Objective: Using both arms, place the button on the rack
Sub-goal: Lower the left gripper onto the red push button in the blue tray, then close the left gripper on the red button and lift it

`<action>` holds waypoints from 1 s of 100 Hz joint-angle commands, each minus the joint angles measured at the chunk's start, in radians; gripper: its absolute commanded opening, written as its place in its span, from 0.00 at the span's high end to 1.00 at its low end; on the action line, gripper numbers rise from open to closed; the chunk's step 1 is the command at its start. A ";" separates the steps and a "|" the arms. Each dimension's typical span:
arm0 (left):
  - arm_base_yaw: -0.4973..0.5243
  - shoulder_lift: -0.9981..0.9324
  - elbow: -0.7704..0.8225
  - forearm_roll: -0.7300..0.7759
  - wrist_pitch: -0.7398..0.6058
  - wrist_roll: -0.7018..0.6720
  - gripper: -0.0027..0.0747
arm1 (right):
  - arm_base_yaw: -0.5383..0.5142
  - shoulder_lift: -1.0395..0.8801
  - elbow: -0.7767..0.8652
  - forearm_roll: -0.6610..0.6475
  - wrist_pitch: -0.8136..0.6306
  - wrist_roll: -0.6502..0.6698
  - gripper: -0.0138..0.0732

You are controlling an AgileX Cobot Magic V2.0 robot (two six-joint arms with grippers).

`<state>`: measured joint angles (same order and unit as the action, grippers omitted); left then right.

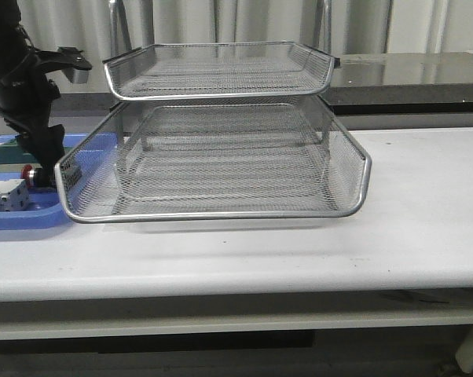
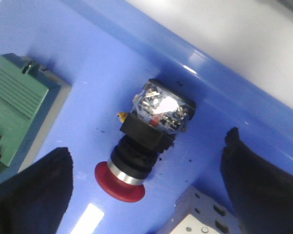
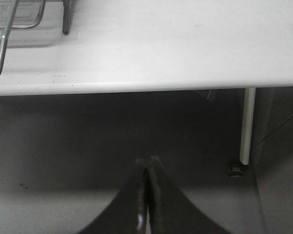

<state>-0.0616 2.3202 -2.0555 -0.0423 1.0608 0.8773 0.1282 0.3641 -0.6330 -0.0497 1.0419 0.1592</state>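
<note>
The red cap (image 1: 26, 172) is beneath my left gripper's fingers in the front view, so they would miss it if I closed now. My left gripper has to go lower before it closes.
The button (image 2: 145, 141) lies on its side on the blue tray (image 2: 88, 53), red cap (image 2: 120, 185) toward my fingers. The same red cap (image 1: 26, 172) peeks out beside the left arm in the front view. My left gripper (image 2: 147, 144) is open, one black finger (image 2: 37, 187) on each side of the button and neither touching it. It hovers low over the tray (image 1: 40, 174), just left of the rack (image 1: 363, 169). My right gripper (image 3: 147, 162) is shut on nothing, higher than the tabletop and outside the front view.
A green block (image 2: 20, 100) and a white block (image 2: 205, 219) share the blue tray (image 1: 32, 218) with the button. The rack's lower tier rim (image 1: 60, 177) stands close beside the left arm. A table leg (image 3: 247, 126) and a rack corner (image 3: 5, 34) show in the right wrist view.
</note>
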 commanded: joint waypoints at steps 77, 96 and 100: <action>0.003 -0.004 -0.031 0.016 -0.096 0.049 0.21 | 0.001 0.006 -0.034 -0.014 -0.055 -0.002 0.92; 0.003 0.015 -0.031 0.016 -0.098 0.049 0.21 | 0.001 0.006 -0.034 -0.014 -0.055 -0.002 0.92; 0.003 0.020 -0.031 0.016 -0.098 0.049 0.21 | 0.001 0.006 -0.034 -0.014 -0.055 -0.002 0.92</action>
<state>-0.0616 2.3930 -2.0579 -0.0212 0.9909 0.9246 0.1282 0.3641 -0.6330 -0.0497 1.0419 0.1592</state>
